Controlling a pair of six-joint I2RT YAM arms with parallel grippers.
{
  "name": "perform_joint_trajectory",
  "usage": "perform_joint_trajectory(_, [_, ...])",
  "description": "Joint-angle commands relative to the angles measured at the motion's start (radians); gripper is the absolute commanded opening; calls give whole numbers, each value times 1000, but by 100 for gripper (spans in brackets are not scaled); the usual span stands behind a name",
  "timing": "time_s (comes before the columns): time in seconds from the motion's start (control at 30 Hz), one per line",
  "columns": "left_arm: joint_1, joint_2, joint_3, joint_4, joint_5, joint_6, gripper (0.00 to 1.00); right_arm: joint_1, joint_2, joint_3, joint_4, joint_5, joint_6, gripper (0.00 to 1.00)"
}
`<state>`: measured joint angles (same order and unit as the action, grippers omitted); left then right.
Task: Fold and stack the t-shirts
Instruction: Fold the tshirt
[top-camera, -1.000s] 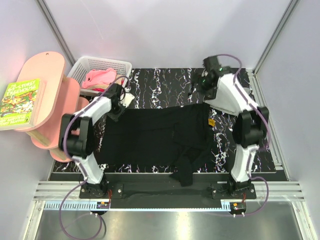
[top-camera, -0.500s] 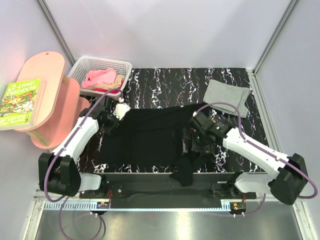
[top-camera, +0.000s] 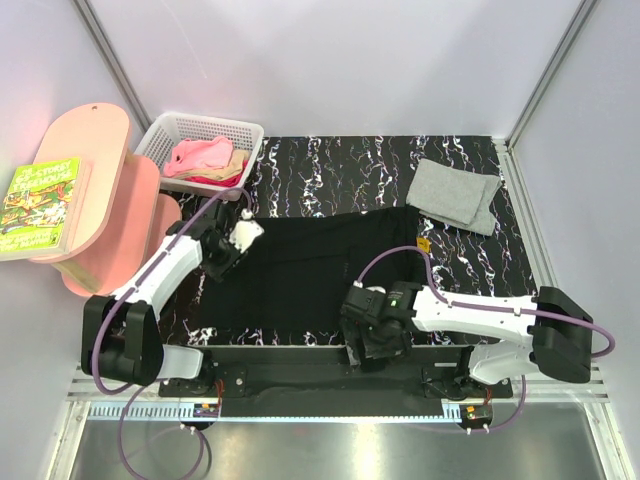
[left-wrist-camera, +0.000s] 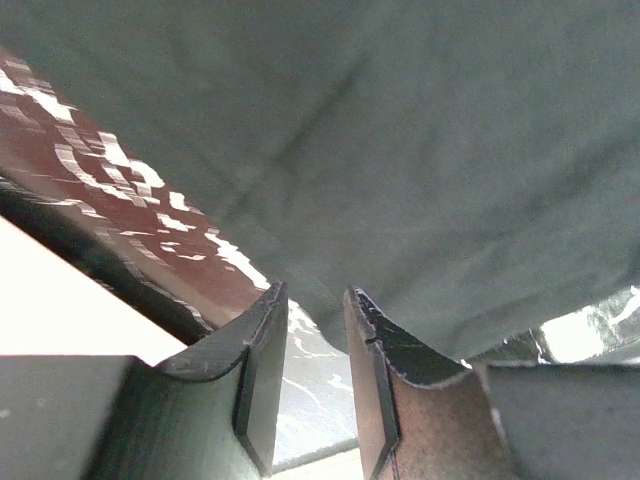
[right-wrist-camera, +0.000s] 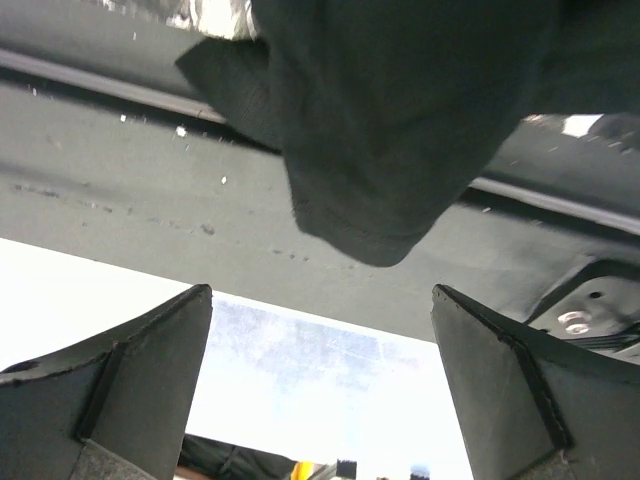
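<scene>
The right gripper grabs the black t-shirt (top-camera: 300, 265) next by the sleeve hanging over the table's front edge, to fold that side of the t-shirt inward.
The black t-shirt (top-camera: 300, 265) lies spread across the middle of the marble table, with a sleeve (right-wrist-camera: 390, 120) hanging over the front edge. My right gripper (top-camera: 368, 345) is wide open at that edge, and the sleeve hangs just beyond its fingertips (right-wrist-camera: 320, 290), untouched. My left gripper (top-camera: 222, 262) is at the shirt's left edge, jaws a narrow gap apart with only table showing between them (left-wrist-camera: 315, 295); the cloth (left-wrist-camera: 420, 150) lies just past the tips. A folded light grey t-shirt (top-camera: 455, 193) lies at the back right.
A white basket (top-camera: 175, 128) at the back left holds pink, tan and red shirts (top-camera: 205, 155). A pink shelf unit (top-camera: 95, 190) with a book (top-camera: 40, 205) stands at the left. Metal rails run along the table's front edge (top-camera: 300, 385).
My right arm swung from the back right, over the shirt's right side, down to the front edge, uncovering the grey shirt. My left gripper shifted slightly along the shirt's left edge.
</scene>
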<state>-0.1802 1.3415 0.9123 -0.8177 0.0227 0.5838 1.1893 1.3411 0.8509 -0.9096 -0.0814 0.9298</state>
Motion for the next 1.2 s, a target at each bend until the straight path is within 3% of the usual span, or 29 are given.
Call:
perform_joint_trajectory(0.0, [-21,-28,-85,-23,-47,47,35,27,9,-1,35,-18,63,98])
perform_joint_trajectory(0.57, [-31,-119,-244,-38,-141,50,39,27,102,19,17,69,46,96])
perform_joint_trajectory(1.17, [-39,27,-228,-61,-73,33,48,27,86,10,48,108,67,87])
